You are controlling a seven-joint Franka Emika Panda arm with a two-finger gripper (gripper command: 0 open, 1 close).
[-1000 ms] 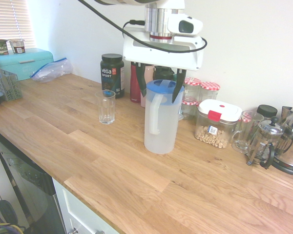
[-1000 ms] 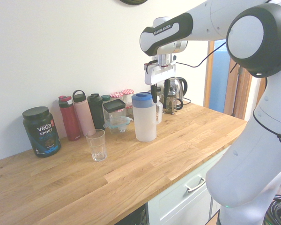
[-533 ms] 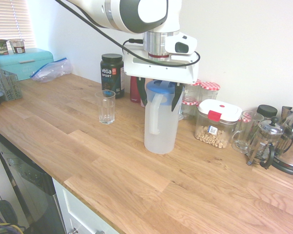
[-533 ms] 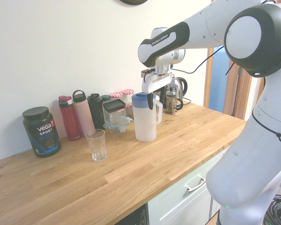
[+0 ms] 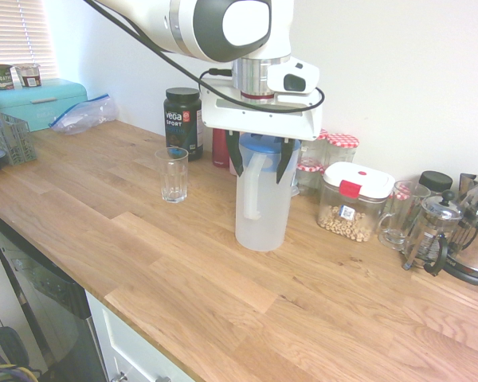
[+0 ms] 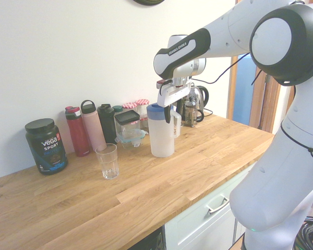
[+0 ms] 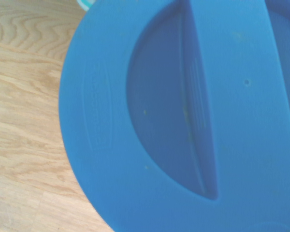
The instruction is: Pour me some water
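Note:
The jug's round body [image 6: 160, 136] is too wide for my fingers, so my gripper will next grab the jug by its slim white handle [image 6: 177, 122] to pour.
The water's vessel, a tall translucent white jug [image 5: 263, 211] [image 6: 160, 139] with a blue lid [image 7: 183, 116], stands upright on the wooden counter [image 5: 183, 270]. The water itself is hard to make out through the cloudy wall. My gripper [image 5: 259, 163] [image 6: 168, 112] hangs over the jug's top on the handle side. It is open, with its dark fingers [image 5: 234, 159] down on either side of the white handle [image 5: 251, 187]. The jug rests on the counter. A small clear drinking glass [image 5: 174, 175] [image 6: 107, 161] stands apart from the jug, out in the open.
Along the wall stand a black Vega tub [image 5: 183, 121], a red bottle [image 6: 76, 131], a pink bottle [image 6: 94, 130], red-checked jars [image 5: 341, 151], a clear plastic container of cereal, a glass mug [image 5: 398, 213] and a French press [image 5: 430, 231]. A teal bread bin [image 5: 40, 99] sits at one end.
My gripper has come down from above the lid to the level of the jug's top, and its fingers stand a little closer together. The jug and glass have not moved.

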